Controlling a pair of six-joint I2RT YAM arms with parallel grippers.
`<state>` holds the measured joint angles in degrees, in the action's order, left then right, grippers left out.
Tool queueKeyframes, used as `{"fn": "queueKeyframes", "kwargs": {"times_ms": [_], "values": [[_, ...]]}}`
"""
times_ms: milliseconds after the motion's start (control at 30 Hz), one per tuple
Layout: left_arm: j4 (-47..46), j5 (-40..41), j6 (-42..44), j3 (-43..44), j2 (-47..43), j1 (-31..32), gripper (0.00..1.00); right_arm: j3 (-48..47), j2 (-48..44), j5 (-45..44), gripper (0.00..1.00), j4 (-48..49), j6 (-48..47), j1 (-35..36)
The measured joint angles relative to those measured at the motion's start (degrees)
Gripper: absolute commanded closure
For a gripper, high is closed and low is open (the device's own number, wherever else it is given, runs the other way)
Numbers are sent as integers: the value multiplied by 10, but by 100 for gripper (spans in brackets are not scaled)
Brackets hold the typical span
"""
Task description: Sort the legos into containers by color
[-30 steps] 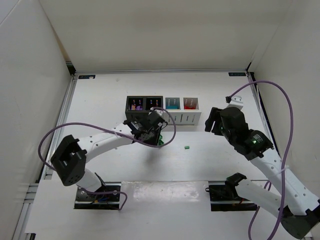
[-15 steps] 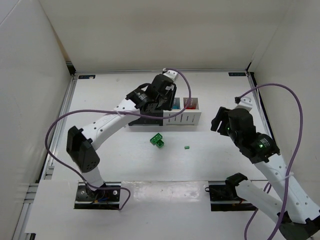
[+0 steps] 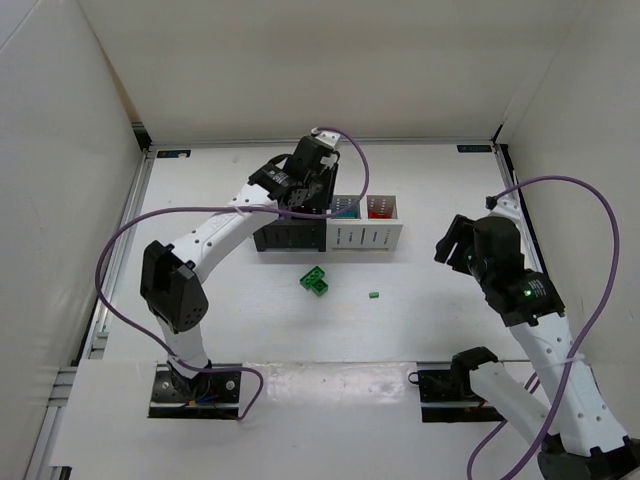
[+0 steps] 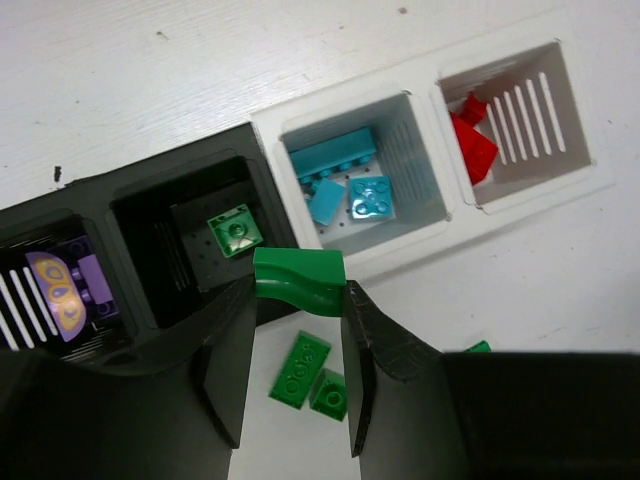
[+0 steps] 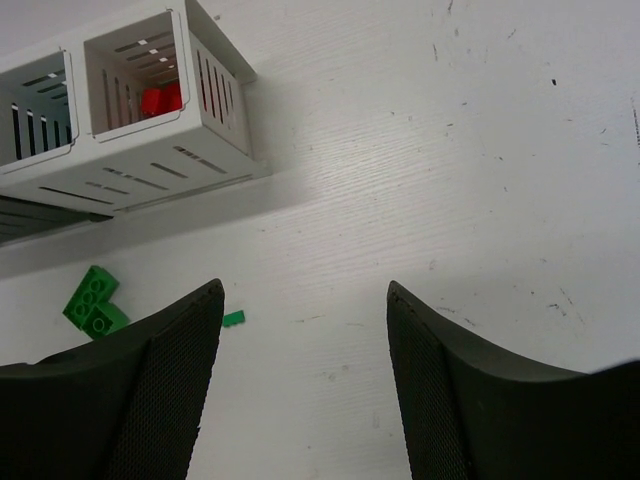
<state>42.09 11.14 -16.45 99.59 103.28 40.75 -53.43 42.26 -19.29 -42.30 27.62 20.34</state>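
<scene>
The green lego is beside the second black bin's opening and would hit the bin's side if I opened now, so my left gripper should keep holding it and first move about 3 cm to the left and about 5 cm down, then let go.
My left gripper (image 3: pixel 308 196) (image 4: pixel 298 300) is shut on a green lego (image 4: pixel 298 280) and holds it above the containers (image 3: pixel 365 237), over the front wall of the second black bin (image 4: pixel 170 235). That bin holds one green lego (image 4: pixel 236 232). The far-left black bin holds purple pieces (image 4: pixel 62 290), the white bins hold teal (image 4: pixel 352 180) and red (image 4: pixel 472 140) legos. Two green legos (image 3: pixel 315 282) (image 4: pixel 300 368) and a tiny green piece (image 3: pixel 373 294) (image 5: pixel 233 319) lie on the table in front. My right gripper (image 3: pixel 447 243) (image 5: pixel 303 290) is open and empty, right of the bins.
White walls enclose the table (image 3: pixel 450 180) on three sides. Purple cables loop from both arms. The red bin (image 5: pixel 155 100) and the two green legos (image 5: pixel 92 302) show at the left of the right wrist view.
My left gripper rose from the green pile with a green lego and swung back over the bins. My right arm drew back to the right.
</scene>
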Motion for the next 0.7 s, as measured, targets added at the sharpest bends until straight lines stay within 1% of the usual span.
{"fn": "queueKeyframes", "kwargs": {"times_ms": [200,300,400,467,500,533,667,700], "values": [[4,-2,-6,0,14,-32,63,1,1,17,31,3,-9,-14],[11,-8,-10,4,34,-45,56,2,3,21,31,5,-11,-20],[17,-10,-14,4,52,-50,56,8,4,26,31,4,-12,-24],[25,-10,-16,4,58,-50,50,9,7,29,31,4,-12,-24],[29,-10,-16,4,59,-50,39,9,7,30,31,4,-12,-24],[32,-10,-16,4,59,-50,32,9,7,31,31,4,-13,-23],[34,-11,-19,2,57,-49,23,13,7,32,31,5,-13,-18],[35,-11,-18,0,56,-49,12,16,7,31,31,6,-14,-15]]}}
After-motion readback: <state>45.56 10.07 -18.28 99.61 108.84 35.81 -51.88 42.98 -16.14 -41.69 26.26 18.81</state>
